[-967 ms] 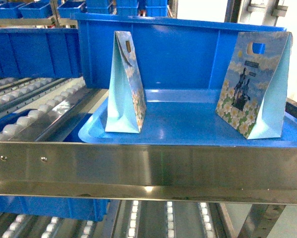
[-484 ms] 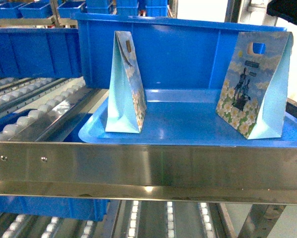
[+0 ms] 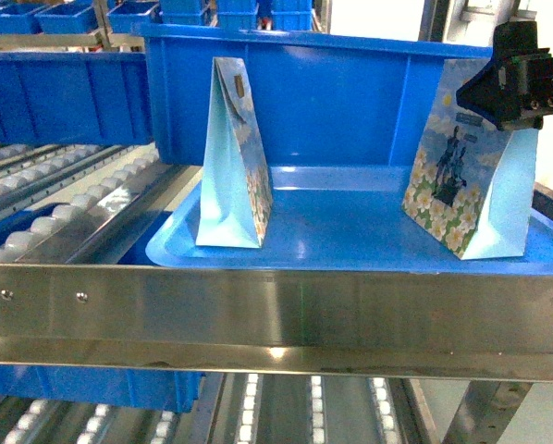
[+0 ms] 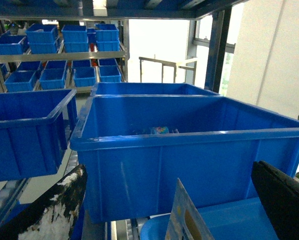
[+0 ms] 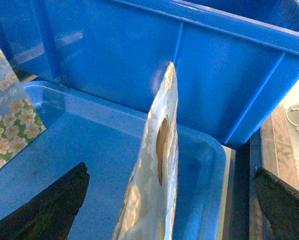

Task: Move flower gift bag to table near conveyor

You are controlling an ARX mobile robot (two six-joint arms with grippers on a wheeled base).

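The gift bag stands edge-on, its thin pale edge up toward the open fingers. My right gripper pinches that thin pale edge (image 3: 223, 67) next.
Two flower gift bags stand on a blue tray (image 3: 350, 231) on the conveyor (image 3: 64, 199). The left bag (image 3: 232, 157) stands edge-on. The right bag (image 3: 466, 166) shows its daisy-printed face. My right gripper (image 3: 522, 83) hangs at the right bag's top edge. In the right wrist view that bag's handle edge (image 5: 159, 165) rises between the spread fingers of the open right gripper (image 5: 170, 169), touching neither. The left gripper (image 4: 168, 167) is open too, with a bag's top corner (image 4: 189, 222) low between its fingers; it is out of the head view. The table is out of view.
A large blue bin (image 3: 304, 88) stands right behind the tray, with more blue bins (image 4: 24, 130) beside it and on shelves beyond. A steel rail (image 3: 276, 319) runs along the rack's front. Roller tracks (image 3: 313, 407) lie on the level below.
My right gripper has come into the head view from the top right corner and moved down and left to the right bag's top. The bags have not moved.
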